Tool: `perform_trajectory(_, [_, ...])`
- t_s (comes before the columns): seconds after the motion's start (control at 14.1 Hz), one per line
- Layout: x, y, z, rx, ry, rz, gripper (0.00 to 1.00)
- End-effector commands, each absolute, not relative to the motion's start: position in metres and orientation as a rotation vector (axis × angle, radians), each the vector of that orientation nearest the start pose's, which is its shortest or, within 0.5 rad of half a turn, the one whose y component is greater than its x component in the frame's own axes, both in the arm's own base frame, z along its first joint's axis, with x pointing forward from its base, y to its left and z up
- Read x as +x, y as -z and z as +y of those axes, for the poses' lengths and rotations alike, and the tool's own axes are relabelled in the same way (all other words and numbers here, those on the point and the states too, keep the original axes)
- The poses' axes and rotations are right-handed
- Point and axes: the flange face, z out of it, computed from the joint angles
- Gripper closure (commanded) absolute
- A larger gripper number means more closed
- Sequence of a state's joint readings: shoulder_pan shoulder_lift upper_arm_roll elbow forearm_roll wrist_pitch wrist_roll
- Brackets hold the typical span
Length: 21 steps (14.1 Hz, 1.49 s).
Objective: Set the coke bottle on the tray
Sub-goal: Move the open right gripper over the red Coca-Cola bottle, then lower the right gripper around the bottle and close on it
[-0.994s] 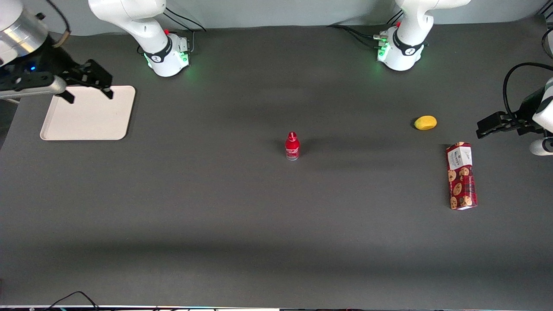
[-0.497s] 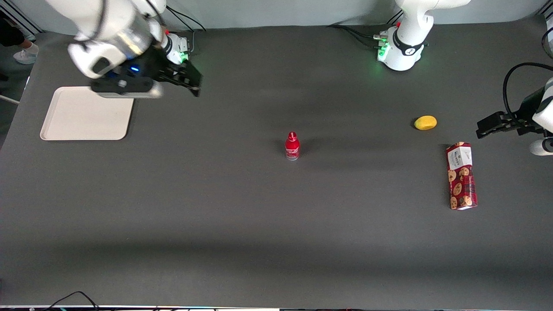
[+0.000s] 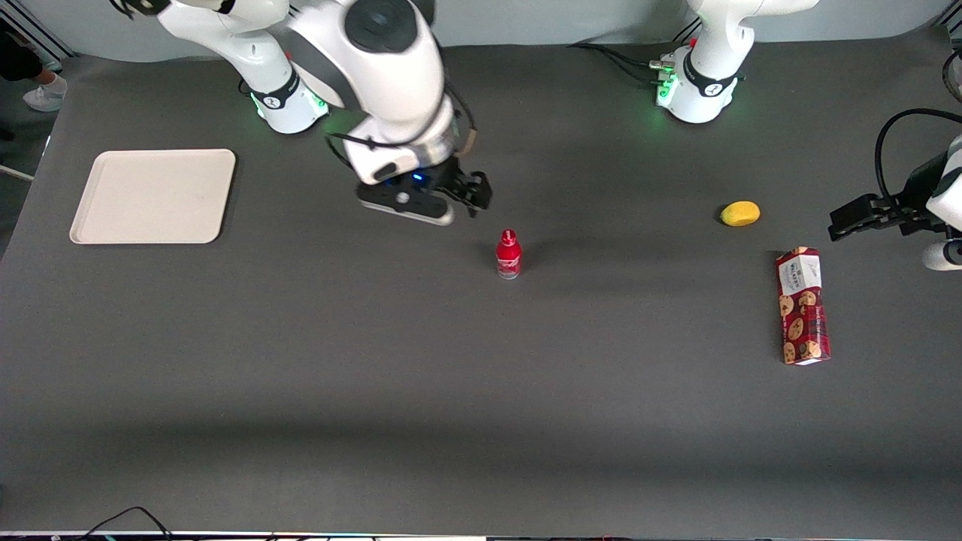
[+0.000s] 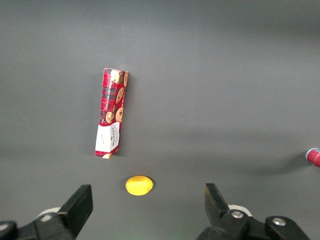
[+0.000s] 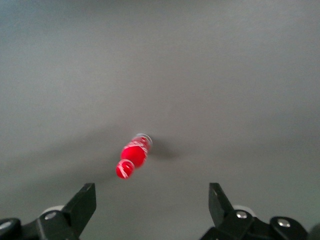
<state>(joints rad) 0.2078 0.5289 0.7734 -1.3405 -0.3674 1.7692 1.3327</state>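
The robot's right gripper needs to grab the bottle by its red cap (image 3: 509, 236) next, so that the coke bottle can be put on the tray (image 3: 154, 196).
The coke bottle (image 3: 509, 255) is small, slim and red with a red cap and silvery base. It stands upright near the middle of the dark table. It also shows in the right wrist view (image 5: 132, 157), with nothing between the fingers. My right gripper (image 3: 472, 197) is open and empty, above the table, a little farther from the front camera than the bottle and slightly toward the working arm's end. The cream-white tray (image 3: 154, 196) lies empty at the working arm's end of the table.
A yellow lemon (image 3: 740, 213) and a red cookie box (image 3: 803, 306) lying flat sit toward the parked arm's end; both also show in the left wrist view, the lemon (image 4: 139, 185) and the box (image 4: 112, 113). The arm bases (image 3: 289, 98) stand at the table's back edge.
My right gripper has swung from over the tray across the table toward the bottle and now hovers close to it. The bottle, tray, lemon and box have not moved.
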Motion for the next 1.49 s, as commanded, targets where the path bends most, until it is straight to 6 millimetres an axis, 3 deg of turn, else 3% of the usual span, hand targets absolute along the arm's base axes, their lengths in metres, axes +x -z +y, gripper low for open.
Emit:
perform_trajectory(0.0, [0.496, -0.440, 0.518, -3.031, 0.072, 0.673, 0.00])
perform_trajectory(0.21, [0.484, -0.381, 0.543, -3.056, 0.119, 0.737, 0.00])
perform_trajectory(0.5, [0.466, -0.341, 0.554, -3.060, 0.146, 0.760, 0.00])
perform_trajectory(0.64, [0.458, -0.330, 0.564, -3.054, 0.171, 0.754, 0.00])
perform_trajectory(0.99, [0.453, -0.324, 0.564, -3.066, 0.157, 0.754, 0.07])
perform_trajectory(1.14, [0.452, -0.325, 0.565, -3.064, 0.153, 0.753, 0.22])
perform_trajectory(1.28, [0.453, -0.325, 0.564, -3.064, 0.153, 0.753, 0.50])
perform_trajectory(1.42, [0.452, -0.326, 0.565, -3.064, 0.151, 0.745, 0.72])
